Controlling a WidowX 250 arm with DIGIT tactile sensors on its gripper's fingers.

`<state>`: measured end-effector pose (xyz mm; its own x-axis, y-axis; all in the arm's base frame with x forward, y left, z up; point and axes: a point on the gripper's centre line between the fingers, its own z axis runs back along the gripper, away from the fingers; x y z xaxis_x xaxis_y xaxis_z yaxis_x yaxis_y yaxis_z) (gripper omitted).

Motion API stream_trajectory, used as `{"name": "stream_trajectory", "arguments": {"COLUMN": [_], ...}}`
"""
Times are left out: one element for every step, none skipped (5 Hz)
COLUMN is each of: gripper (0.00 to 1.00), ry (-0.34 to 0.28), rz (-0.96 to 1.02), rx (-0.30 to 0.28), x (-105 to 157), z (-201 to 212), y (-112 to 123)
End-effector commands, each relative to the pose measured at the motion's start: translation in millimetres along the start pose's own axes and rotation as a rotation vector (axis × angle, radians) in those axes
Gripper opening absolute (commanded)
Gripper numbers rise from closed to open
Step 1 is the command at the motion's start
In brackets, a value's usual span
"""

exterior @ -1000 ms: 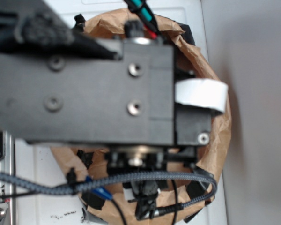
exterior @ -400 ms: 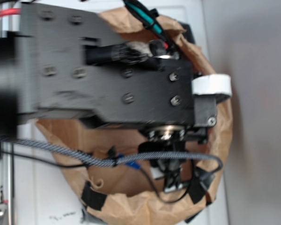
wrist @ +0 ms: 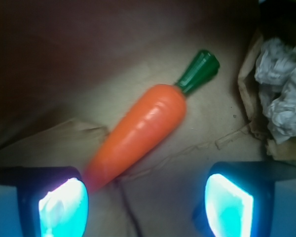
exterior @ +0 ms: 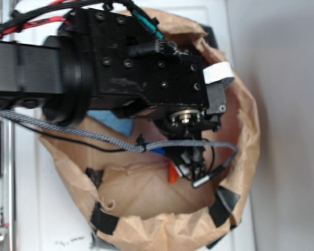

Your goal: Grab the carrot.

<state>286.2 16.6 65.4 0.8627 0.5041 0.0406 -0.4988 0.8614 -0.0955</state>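
Observation:
The orange carrot (wrist: 138, 130) is still beyond my fingers, which have brown paper (wrist: 160, 190) between them, so I need to lower my gripper about 4 cm and move it about 3 cm across toward the carrot before closing on it.
The carrot (wrist: 140, 135) is glossy orange with a dark green stem top. It lies slantwise on brown paper in the wrist view, stem to the upper right, tip down by my left finger. My gripper (wrist: 145, 207) is open, its two cyan-lit pads wide apart at the bottom corners, and only the carrot's tip reaches the gap's left side. In the exterior view just a small orange bit of the carrot (exterior: 172, 173) shows under the gripper (exterior: 191, 159), low inside the paper bowl; the arm hides the rest.
A brown paper-lined bowl (exterior: 240, 157) with black tape patches surrounds the gripper. Something blue (exterior: 112, 123) lies in it under the arm. Crumpled white paper (wrist: 283, 84) sits at the right in the wrist view. A braided cable (exterior: 78, 133) crosses the bowl.
The arm has dropped away from the camera into the bowl and shrunk in view. The gripper is now low by the paper floor, and an orange bit of carrot has come into sight.

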Motion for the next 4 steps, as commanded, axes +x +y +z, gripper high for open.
{"name": "stream_trajectory", "arguments": {"gripper": [1.00,1.00,1.00,1.00], "ry": [-0.008,-0.032,-0.063,-0.078], "rz": [0.159,0.129,0.113,0.100], "rx": [-0.150,-0.199,-0.188,-0.122], "x": [15.5,9.6,4.9,0.8], "z": [-15.2,-12.8,-13.6,-28.6], "y": [-19.4,-35.1,-41.1,-40.7]}}
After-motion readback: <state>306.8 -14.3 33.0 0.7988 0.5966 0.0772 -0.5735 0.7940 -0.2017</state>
